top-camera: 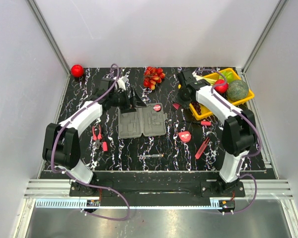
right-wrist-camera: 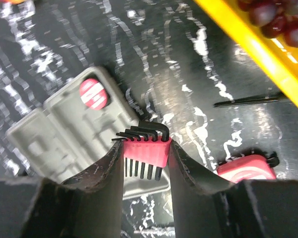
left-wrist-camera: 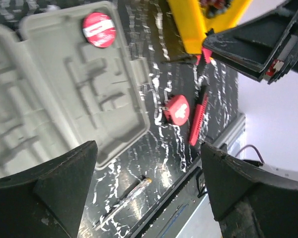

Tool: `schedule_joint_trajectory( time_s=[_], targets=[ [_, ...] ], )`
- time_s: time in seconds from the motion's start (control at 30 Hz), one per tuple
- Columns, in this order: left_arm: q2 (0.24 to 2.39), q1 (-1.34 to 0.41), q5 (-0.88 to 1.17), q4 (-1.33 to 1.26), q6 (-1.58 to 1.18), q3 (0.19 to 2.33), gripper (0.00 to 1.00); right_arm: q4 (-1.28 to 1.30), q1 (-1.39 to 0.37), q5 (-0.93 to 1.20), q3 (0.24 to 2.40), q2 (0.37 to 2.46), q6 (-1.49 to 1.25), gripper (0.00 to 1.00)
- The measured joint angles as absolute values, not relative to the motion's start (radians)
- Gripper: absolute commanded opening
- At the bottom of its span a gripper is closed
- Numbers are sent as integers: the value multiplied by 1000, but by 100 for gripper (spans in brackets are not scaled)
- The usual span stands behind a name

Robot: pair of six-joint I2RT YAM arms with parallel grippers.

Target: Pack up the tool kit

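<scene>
The left gripper is open and the right gripper is holding the red holder, so the left gripper would come up empty if the robot lifted it now.
The grey case (top-camera: pixel 141 121) lies open and flat mid-table, with a round red tool (top-camera: pixel 157 107) in its right half. My left gripper (top-camera: pixel 138 101) hovers open and empty over the case's far edge; the left wrist view shows the case (left-wrist-camera: pixel 64 99) below it. My right gripper (right-wrist-camera: pixel 145 143) is shut on a red holder of black hex keys (right-wrist-camera: pixel 145 154), held above the case's right edge (right-wrist-camera: pixel 84 129). The red tape measure (top-camera: pixel 186 136), red knife (top-camera: pixel 202 148), red-handled pliers (top-camera: pixel 97 136) and clear screwdriver (top-camera: pixel 150 155) lie on the table around the case.
A yellow tray (top-camera: pixel 203 114) of fruit stands at the back right beside my right arm. A bunch of red fruit (top-camera: pixel 154 77) and a red ball (top-camera: pixel 77 70) lie at the back. A red-handled screwdriver (top-camera: pixel 205 122) lies near the tray. A red-handled screwdriver with a thin black shaft (right-wrist-camera: pixel 248 100) lies by the tray's edge.
</scene>
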State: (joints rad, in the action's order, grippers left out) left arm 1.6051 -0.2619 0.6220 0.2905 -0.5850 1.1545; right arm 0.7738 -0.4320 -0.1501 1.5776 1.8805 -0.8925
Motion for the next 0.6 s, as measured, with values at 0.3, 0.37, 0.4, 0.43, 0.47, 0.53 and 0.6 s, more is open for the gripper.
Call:
schedule_joint_trajectory(
  time_s=[0.3, 0.37, 0.4, 0.43, 0.47, 0.53, 0.6],
  targets=[
    [1606, -397, 729, 130, -605, 1158, 82, 596, -443, 143, 1482, 1736, -753, 19],
    [1611, -424, 733, 107, -614, 1168, 78, 565, -453, 199, 1468, 1728, -734, 20],
    [1616, -436, 735, 99, -618, 1176, 75, 554, -458, 217, 1462, 1725, -727, 20],
    [1624, -449, 734, 87, -622, 1185, 72, 538, -463, 239, 1452, 1720, -720, 20],
    [1629, -456, 733, 80, -624, 1189, 69, 530, -467, 257, 1445, 1715, -715, 20],
    [1643, -470, 730, 74, -629, 1199, 57, 516, -474, 283, 1431, 1703, -710, 20],
    [1657, -482, 728, 76, -632, 1208, 52, 504, -478, 305, 1422, 1691, -706, 20]
  ],
)
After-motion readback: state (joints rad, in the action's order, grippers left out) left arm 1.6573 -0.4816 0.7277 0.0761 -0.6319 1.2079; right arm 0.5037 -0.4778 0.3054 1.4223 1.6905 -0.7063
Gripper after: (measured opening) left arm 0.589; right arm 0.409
